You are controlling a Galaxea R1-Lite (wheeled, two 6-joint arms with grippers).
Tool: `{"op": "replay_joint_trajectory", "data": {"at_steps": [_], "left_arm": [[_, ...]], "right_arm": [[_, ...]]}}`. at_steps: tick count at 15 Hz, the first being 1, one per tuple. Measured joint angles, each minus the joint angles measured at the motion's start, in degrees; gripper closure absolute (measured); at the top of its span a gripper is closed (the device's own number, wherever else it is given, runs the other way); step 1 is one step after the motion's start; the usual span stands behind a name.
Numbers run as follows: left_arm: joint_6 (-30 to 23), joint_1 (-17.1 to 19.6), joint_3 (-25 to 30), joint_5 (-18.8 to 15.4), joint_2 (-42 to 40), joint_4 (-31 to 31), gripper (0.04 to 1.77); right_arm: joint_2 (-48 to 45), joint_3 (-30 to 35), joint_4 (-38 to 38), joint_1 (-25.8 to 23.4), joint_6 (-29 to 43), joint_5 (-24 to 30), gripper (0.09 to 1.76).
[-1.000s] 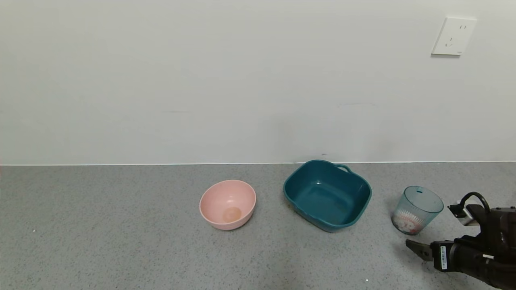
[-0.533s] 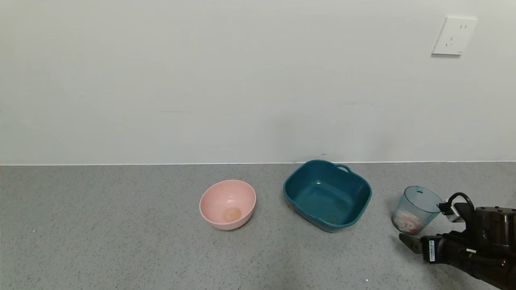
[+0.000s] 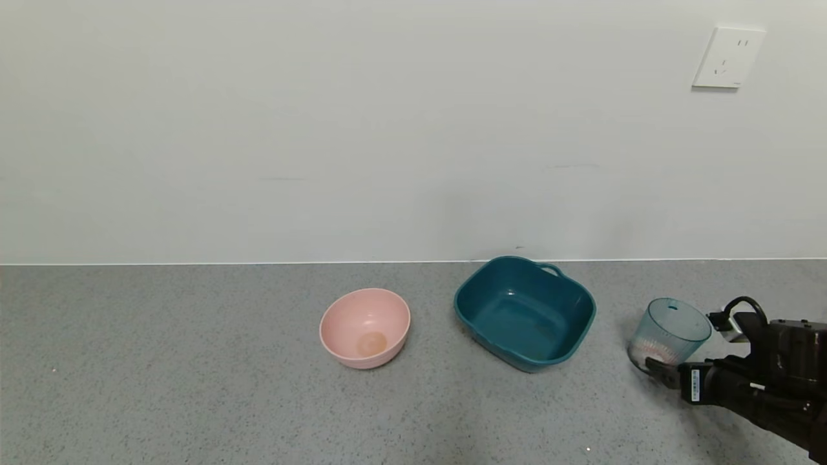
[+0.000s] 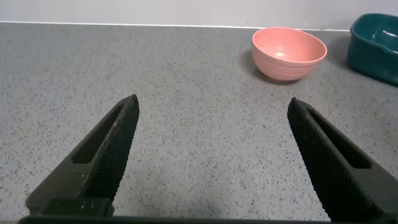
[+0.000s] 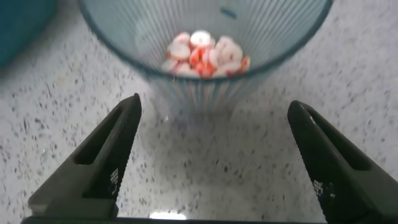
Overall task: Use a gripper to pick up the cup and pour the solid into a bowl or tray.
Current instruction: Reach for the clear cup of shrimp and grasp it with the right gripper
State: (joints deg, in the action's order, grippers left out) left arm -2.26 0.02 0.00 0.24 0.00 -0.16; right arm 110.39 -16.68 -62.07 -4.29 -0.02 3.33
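My right gripper grabs the cup by its ribbed lower side [image 3: 655, 347] next, to pour the shrimp into the dark teal tub [image 3: 524, 316].
The ribbed pale blue-green cup [image 3: 669, 332] stands upright on the grey counter, right of the dark teal tub [image 3: 524, 316]. White and orange-red discs [image 5: 205, 53] lie in the cup's bottom [image 5: 205, 93]. My right gripper [image 3: 669, 369] is open and low at the cup's near right side. One fingertip [image 3: 656, 368] reaches the cup's base. In the right wrist view the gripper [image 5: 212, 102] has a finger on each side of the cup's base, not touching it. My left gripper [image 4: 212, 102] is open and empty over bare counter, out of the head view.
A round pink bowl [image 3: 365, 328] stands left of the tub and shows in the left wrist view [image 4: 289, 53], with the tub's corner [image 4: 376, 40] beside it. The wall runs along the back of the counter. A socket [image 3: 727, 57] sits high on the wall.
My right gripper has moved forward and left toward the cup, and its fingertip now reaches the cup's base. The cup, tub and bowl have not moved.
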Motion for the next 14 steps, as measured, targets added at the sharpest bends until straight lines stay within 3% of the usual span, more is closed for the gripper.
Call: {"op": "replay_joint_trajectory", "data": {"at_steps": [14], "left_arm": [[0.0, 0.0, 0.0, 0.0, 0.0, 0.0, 0.09]], "right_arm": [[2.7, -4.7, -1.6, 0.9, 0.3, 0.2, 0.14]]}}
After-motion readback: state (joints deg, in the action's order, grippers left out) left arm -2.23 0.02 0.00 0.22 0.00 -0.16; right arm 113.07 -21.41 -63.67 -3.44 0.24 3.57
